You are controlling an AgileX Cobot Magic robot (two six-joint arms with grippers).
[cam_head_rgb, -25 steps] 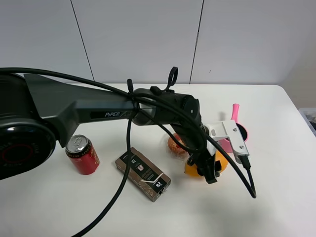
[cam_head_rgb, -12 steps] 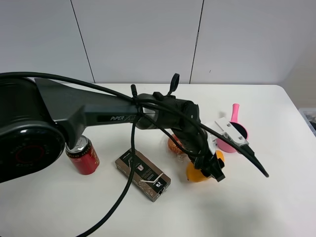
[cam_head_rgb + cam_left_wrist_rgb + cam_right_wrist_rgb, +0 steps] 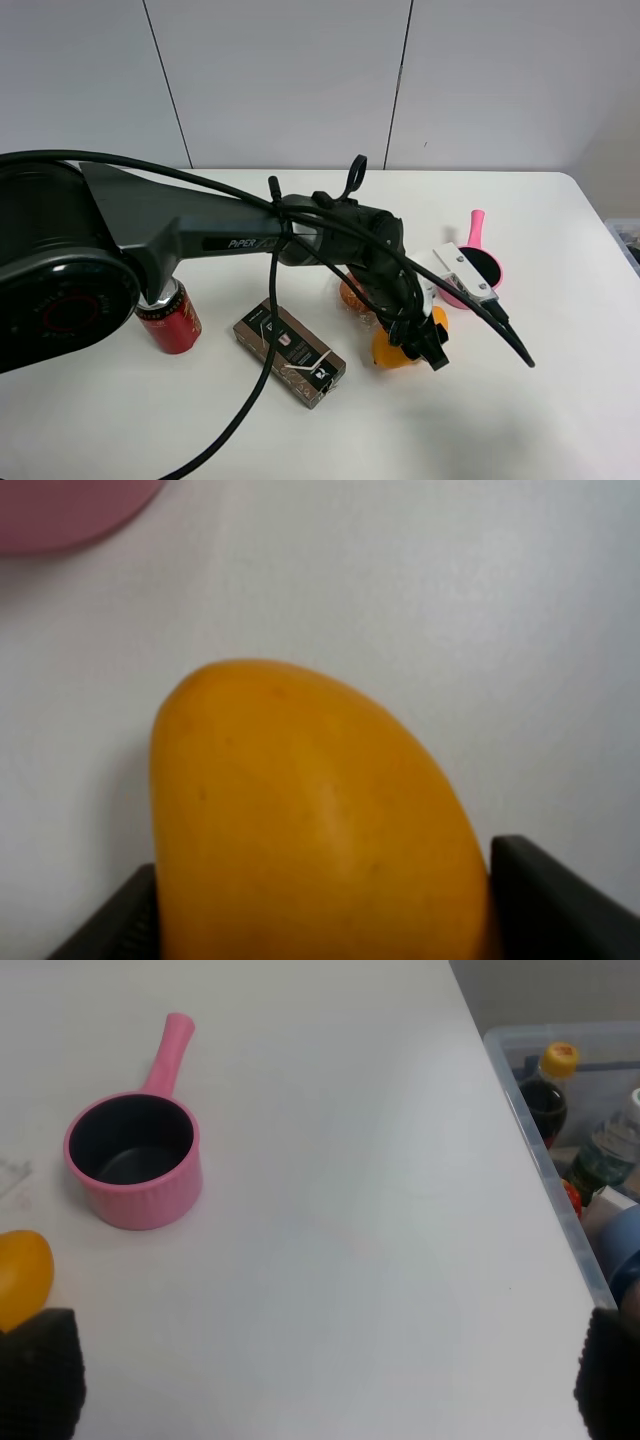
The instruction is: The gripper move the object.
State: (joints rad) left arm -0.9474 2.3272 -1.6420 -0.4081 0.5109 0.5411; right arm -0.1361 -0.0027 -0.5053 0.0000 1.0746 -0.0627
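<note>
The mango (image 3: 388, 352) is low on the tabletop beside the wrapped muffin (image 3: 353, 294), so it is time to open my left gripper.
The orange-yellow mango (image 3: 388, 352) is at the table's middle right, just in front of the wrapped muffin (image 3: 353, 294). My left gripper (image 3: 420, 338) reaches across from the left and is shut on the mango. In the left wrist view the mango (image 3: 310, 810) fills the space between the two black fingers (image 3: 560, 905). I cannot tell whether it rests on the table or hangs just above it. My right gripper (image 3: 320, 1400) is open and empty over the table's right part. The mango (image 3: 22, 1272) shows at the edge of its view.
A pink saucepan (image 3: 478, 268) stands just right of the mango, also in the right wrist view (image 3: 135, 1160). A dark flat box (image 3: 290, 352) and a red can (image 3: 168, 315) lie to the left. A clear bin (image 3: 545, 1130) with bottles sits off the table's right edge.
My left wrist has turned, swinging its white bracket up and back. The mango has shifted a little left and toward the front in the grip.
</note>
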